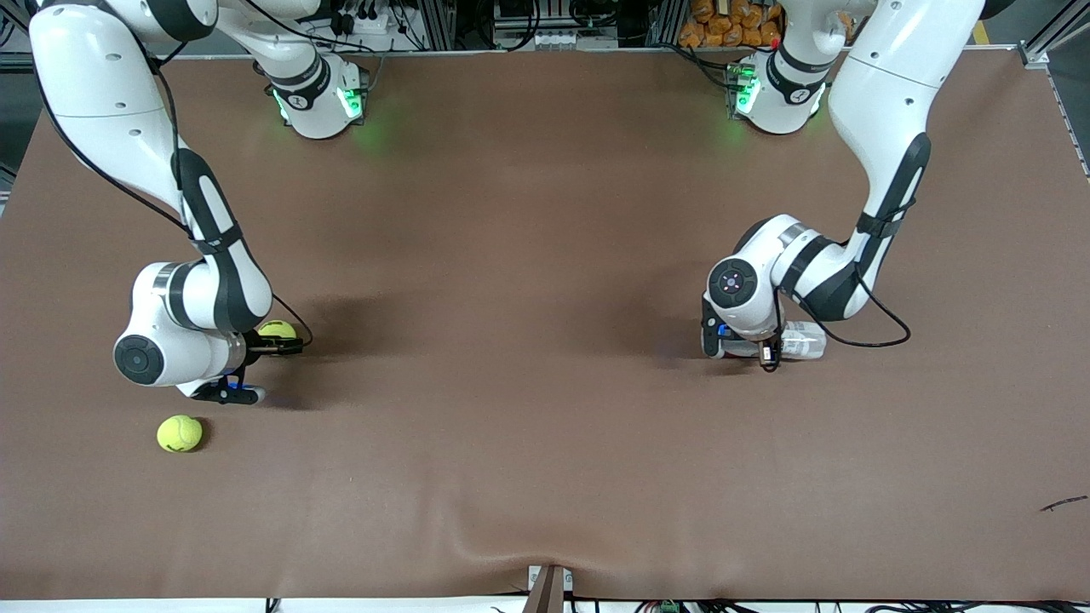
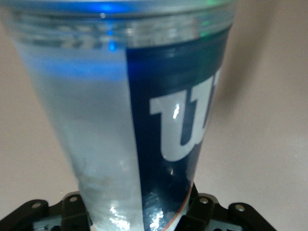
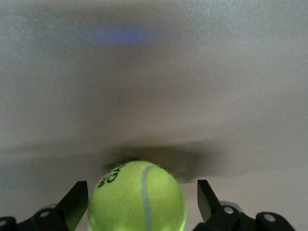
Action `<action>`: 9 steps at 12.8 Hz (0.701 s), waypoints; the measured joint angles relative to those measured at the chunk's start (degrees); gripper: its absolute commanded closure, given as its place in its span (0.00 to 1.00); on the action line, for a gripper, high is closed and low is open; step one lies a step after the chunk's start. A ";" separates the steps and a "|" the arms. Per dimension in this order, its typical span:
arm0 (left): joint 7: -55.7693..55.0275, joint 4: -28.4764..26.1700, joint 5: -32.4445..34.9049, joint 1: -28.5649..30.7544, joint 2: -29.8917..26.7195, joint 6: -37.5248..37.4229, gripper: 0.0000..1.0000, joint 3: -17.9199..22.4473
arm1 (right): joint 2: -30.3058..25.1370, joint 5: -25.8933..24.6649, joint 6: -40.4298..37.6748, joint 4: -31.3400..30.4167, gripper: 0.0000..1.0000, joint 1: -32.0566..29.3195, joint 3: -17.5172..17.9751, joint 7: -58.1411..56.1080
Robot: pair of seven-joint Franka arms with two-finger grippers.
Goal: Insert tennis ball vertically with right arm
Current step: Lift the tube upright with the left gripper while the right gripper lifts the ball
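My right gripper should close on the tennis ball (image 1: pixel 278 328) (image 3: pixel 136 197). The ball is low between both fingers, so my gripper would hold the ball if it closed now.
A yellow-green tennis ball (image 1: pixel 276 328) (image 3: pixel 137 197) lies on the brown table toward the right arm's end. My right gripper (image 1: pixel 281 339) (image 3: pixel 142 199) is low around it and open, one finger (image 3: pixel 76 202) on each side, with a gap showing at the other finger (image 3: pixel 207 198). A clear plastic tube (image 1: pixel 802 340) (image 2: pixel 120 134) with a dark blue label lies on the table toward the left arm's end. My left gripper (image 1: pixel 769 349) (image 2: pixel 139 214) is shut on it near its closed end.
A second tennis ball (image 1: pixel 180 433) rests on the table nearer to the front camera than the right gripper. The brown table cover (image 1: pixel 528 426) bulges slightly at its front edge.
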 measured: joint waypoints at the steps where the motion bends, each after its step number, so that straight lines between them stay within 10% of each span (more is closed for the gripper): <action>1: -1.84 0.96 -0.07 -0.03 -0.04 0.20 0.32 -1.78 | -0.01 0.00 -0.14 0.00 0.00 -0.10 0.00 0.00; 2: -4.10 2.30 -0.57 -0.08 -0.10 0.25 0.31 -4.18 | -0.02 0.02 -0.39 0.01 0.00 -0.14 0.00 0.00; 6: -10.25 11.53 -10.80 -1.95 -0.58 0.21 0.31 -10.70 | -0.13 0.02 -0.54 0.13 0.67 -0.15 0.01 0.00; 9: -19.32 17.86 -15.89 -6.55 0.22 1.57 0.31 -11.48 | -1.02 0.03 -0.48 0.89 0.75 -0.22 -0.04 0.00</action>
